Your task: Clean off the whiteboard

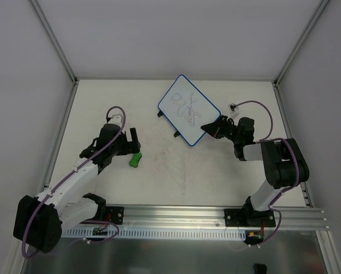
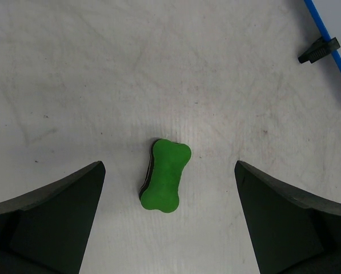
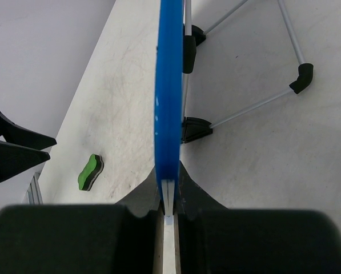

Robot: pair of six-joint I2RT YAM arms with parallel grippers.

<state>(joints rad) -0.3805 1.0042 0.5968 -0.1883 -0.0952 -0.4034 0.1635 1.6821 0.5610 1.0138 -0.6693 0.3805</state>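
Observation:
I will grab the green eraser across its narrow middle [image 1: 135, 160] from above with my left gripper next, so its dark bottom stays free to erase the whiteboard [image 1: 187, 108].
The whiteboard [image 1: 187, 108], white with a blue frame and dark scribbles, stands tilted at the table's middle back on a wire stand. My right gripper [image 1: 211, 128] is shut on its near right corner; the right wrist view shows the blue edge [image 3: 169, 103] clamped between the jaws. The green bone-shaped eraser [image 1: 136, 160] lies flat on the table. My left gripper [image 2: 169, 214] is open right above it, the eraser [image 2: 165, 174] lying between and just ahead of the fingers, untouched. The eraser also shows in the right wrist view [image 3: 90, 171].
Two black clips [image 1: 160, 114] sit on the board's left edge, one seen in the left wrist view [image 2: 319, 50]. The stand's wire legs with black feet [image 3: 301, 77] spread behind the board. Grey walls enclose the table; an aluminium rail [image 1: 176, 216] runs along its near edge.

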